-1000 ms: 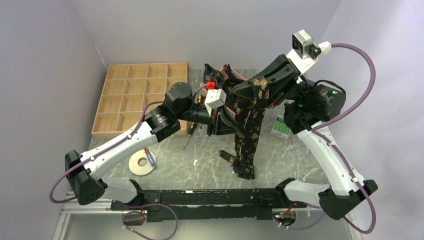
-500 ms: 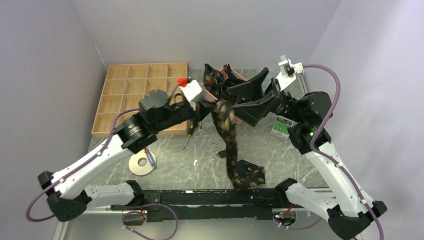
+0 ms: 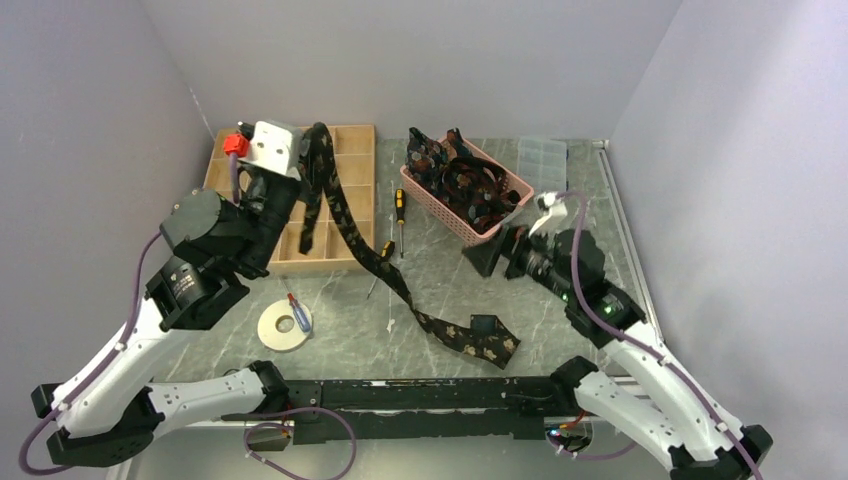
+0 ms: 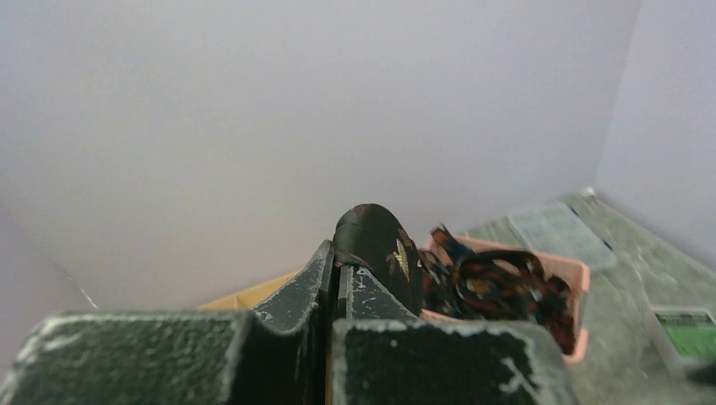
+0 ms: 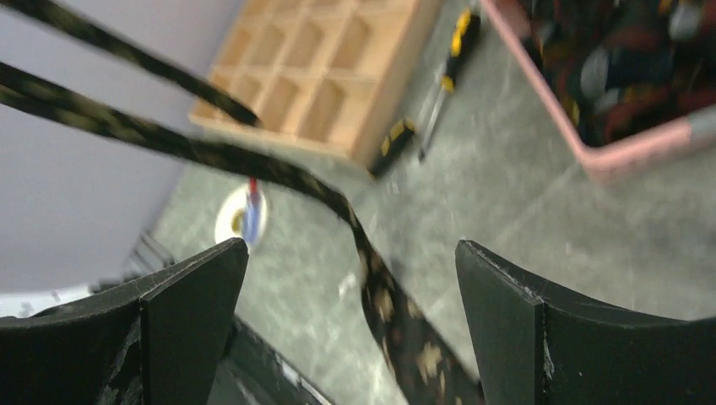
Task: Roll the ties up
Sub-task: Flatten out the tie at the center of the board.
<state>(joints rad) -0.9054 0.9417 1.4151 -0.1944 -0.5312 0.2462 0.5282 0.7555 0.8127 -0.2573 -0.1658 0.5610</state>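
Note:
My right gripper grabs the tie near its wide end (image 3: pixel 472 340) (image 5: pixel 423 358) next, to pull the tie's length straight from my left gripper for rolling.
One black tie (image 3: pixel 345 215) with tan-gold figures hangs from my left gripper (image 3: pixel 312 138), which is shut on its narrow part high over the wooden tray. From there it slopes down to the table, where its wide end (image 3: pixel 482 340) lies flat near the front. In the left wrist view the tie (image 4: pixel 376 245) bulges over the shut jaws of the gripper (image 4: pixel 338 261). My right gripper (image 3: pixel 488 258) is open and empty, low beside the pink basket (image 3: pixel 520 185), which holds more ties (image 3: pixel 460 180). Below its spread fingers, not touching them, runs the tie (image 5: pixel 380 295).
A wooden compartment tray (image 3: pixel 250 200) fills the back left. Two screwdrivers (image 3: pixel 400 205) (image 3: pixel 383 255) lie between it and the basket. A tape roll (image 3: pixel 285 325) sits front left, a clear plastic box (image 3: pixel 543 160) at the back right, and a small green-labelled device (image 4: pixel 688 333) on the right.
The right gripper opened and let the tie go, then dropped back low to the right. The left gripper shut on the tie and swung it up and left over the tray.

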